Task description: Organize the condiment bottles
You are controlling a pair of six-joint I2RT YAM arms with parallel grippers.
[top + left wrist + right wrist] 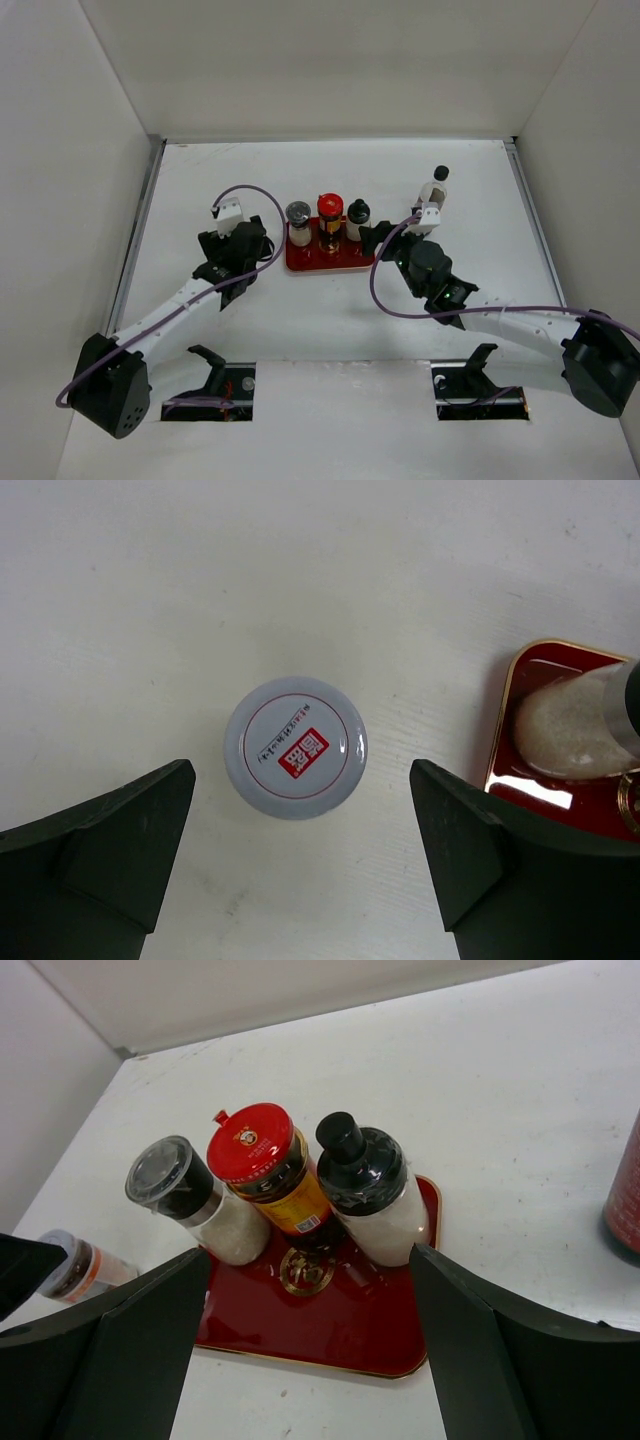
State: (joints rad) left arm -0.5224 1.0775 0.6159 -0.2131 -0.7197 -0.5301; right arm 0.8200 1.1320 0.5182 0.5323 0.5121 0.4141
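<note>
The white-lidded jar (296, 747) would stay behind on the tabletop if I raised my left gripper now, because the gripper's fingers are open above the lid of the jar.
A red tray (325, 262) holds a grey-lidded white shaker (297, 215), a red-lidded dark jar (330, 208) and a black-capped bottle (358, 213) in a row. They also show in the right wrist view: shaker (190, 1200), red-lidded jar (262, 1160), black-capped bottle (368, 1185). My left gripper (302, 770) is open above a white-lidded jar (296, 747), which stands on the table left of the tray. My right gripper (310, 1260) is open and empty at the tray's right end. A red-labelled black-capped bottle (438, 183) stands right of the tray.
The white-lidded jar (85, 1265) shows at the left of the right wrist view, and the red-labelled bottle (625, 1200) at its right edge. White walls enclose the table on three sides. The tray's left end (540, 680) lies close to my left gripper's right finger.
</note>
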